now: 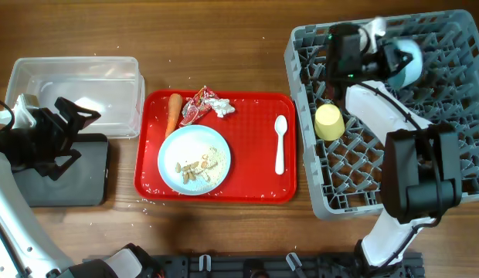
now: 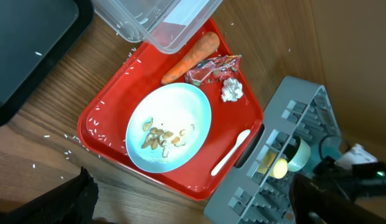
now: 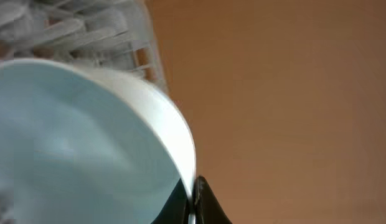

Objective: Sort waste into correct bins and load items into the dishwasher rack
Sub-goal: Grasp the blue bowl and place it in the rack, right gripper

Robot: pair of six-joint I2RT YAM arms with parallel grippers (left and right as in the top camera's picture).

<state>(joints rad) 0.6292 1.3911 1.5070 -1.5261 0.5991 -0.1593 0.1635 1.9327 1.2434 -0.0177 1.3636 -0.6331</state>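
The blue bowl hangs tilted from my fingers above the rack's wires, so my right gripper keeps hold of it until the bowl's rim settles among them.
On the red tray lie an orange carrot (image 1: 173, 112), a red-and-white wrapper (image 1: 196, 108), a tissue wad (image 1: 224, 106), a white spoon (image 1: 280, 144) and a pale blue plate (image 1: 194, 160) holding beige scraps (image 1: 193, 164). The left wrist view shows the carrot (image 2: 192, 57), plate (image 2: 170, 127) and spoon (image 2: 230, 160). My left gripper (image 1: 76, 135) is open and empty over the black tray (image 1: 69, 185), beside the clear tub (image 1: 77, 89). My right gripper (image 1: 390, 58) is shut on the rim of a pale blue bowl (image 3: 75, 143) at the far side of the grey rack (image 1: 456, 100). A yellow cup (image 1: 329, 121) sits in the rack. A second bowl, a mint one, shows beside the yellow cup.
The red tray (image 1: 259, 185) lies between the bins and the rack. White crumbs are scattered on the wooden table near its front left corner. My right arm reaches over the rack's middle.
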